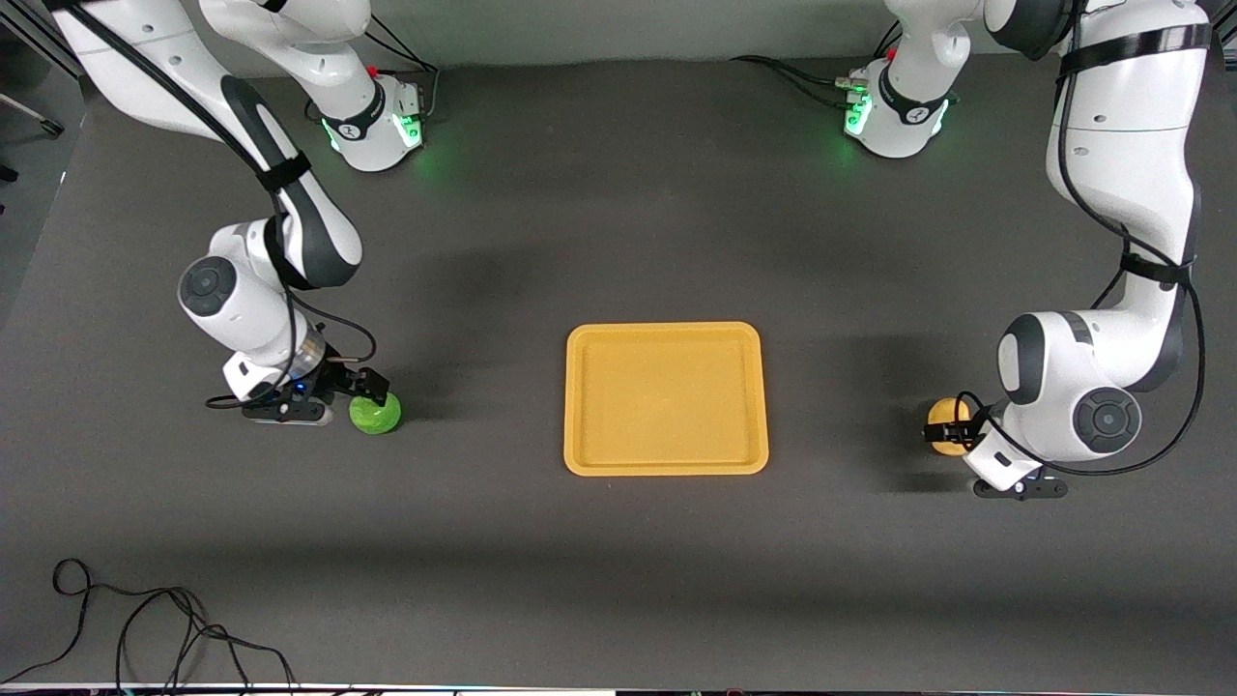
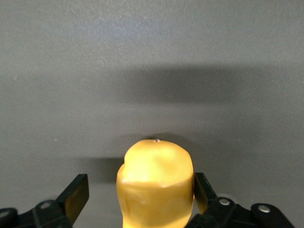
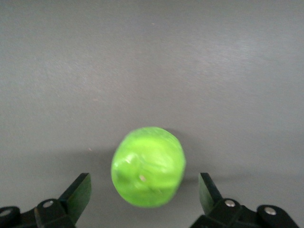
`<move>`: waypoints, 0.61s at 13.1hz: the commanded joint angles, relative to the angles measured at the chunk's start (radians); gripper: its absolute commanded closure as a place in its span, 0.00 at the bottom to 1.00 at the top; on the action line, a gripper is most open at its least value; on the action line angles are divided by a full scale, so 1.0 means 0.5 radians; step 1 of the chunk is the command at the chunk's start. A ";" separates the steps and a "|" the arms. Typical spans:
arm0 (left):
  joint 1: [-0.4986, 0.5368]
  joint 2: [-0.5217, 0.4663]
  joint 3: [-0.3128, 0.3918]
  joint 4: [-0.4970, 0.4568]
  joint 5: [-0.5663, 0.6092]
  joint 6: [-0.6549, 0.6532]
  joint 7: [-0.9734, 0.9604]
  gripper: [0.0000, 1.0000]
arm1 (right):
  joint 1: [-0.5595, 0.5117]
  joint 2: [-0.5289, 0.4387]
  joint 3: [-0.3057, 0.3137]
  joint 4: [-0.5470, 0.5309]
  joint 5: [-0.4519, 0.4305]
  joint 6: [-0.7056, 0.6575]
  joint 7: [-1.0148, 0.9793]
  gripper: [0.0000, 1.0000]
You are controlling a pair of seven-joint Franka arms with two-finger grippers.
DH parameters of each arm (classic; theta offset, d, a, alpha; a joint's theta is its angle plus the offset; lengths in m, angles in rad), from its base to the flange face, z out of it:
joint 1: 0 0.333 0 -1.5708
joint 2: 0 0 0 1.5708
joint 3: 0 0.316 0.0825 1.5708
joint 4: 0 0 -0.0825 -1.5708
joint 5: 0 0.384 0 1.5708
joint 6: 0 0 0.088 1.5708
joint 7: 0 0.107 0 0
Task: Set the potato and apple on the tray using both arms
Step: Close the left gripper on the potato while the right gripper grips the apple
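Note:
My right gripper needs to move down about 6 cm toward the green apple's middle [image 1: 376,416] before it closes. My fingers don't reach the apple's middle yet, so they would miss if they closed now.
The yellow-orange tray [image 1: 667,398] lies flat and bare at the table's middle. The green apple [image 1: 375,416] sits on the table toward the right arm's end. My right gripper [image 1: 369,391] is still above it; in the right wrist view the gripper [image 3: 142,190] is open and the apple [image 3: 148,166] lies beyond its fingertips. The potato [image 1: 945,414] sits toward the left arm's end. My left gripper [image 1: 952,431] is low around it. In the left wrist view the gripper [image 2: 141,190] is open and the potato [image 2: 156,183] touches one finger [image 2: 202,189].
A loose black cable [image 1: 145,628] lies at the table's front edge toward the right arm's end. The arm bases [image 1: 382,126] [image 1: 894,116] glow green at the back. Bare dark table lies between each fruit and the tray.

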 commanded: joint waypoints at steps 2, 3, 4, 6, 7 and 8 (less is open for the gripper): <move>-0.017 -0.028 -0.016 -0.014 -0.112 -0.006 0.002 0.60 | 0.000 0.170 0.015 0.061 0.014 0.141 0.052 0.00; -0.020 -0.040 -0.016 -0.014 -0.112 -0.031 0.002 0.68 | 0.003 0.241 0.015 0.107 0.008 0.132 0.052 0.00; -0.017 -0.064 -0.016 -0.014 -0.112 -0.043 0.011 0.71 | 0.009 0.293 0.015 0.125 -0.007 0.123 0.049 0.00; -0.014 -0.159 -0.016 0.014 -0.115 -0.184 0.005 0.71 | -0.006 0.312 0.012 0.129 -0.010 0.119 0.046 0.24; -0.023 -0.245 -0.019 0.029 -0.122 -0.300 0.002 0.71 | 0.000 0.300 0.012 0.138 -0.007 0.110 0.052 0.40; -0.048 -0.349 -0.025 0.035 -0.161 -0.435 -0.031 0.71 | 0.000 0.288 0.015 0.180 -0.007 0.043 0.055 0.47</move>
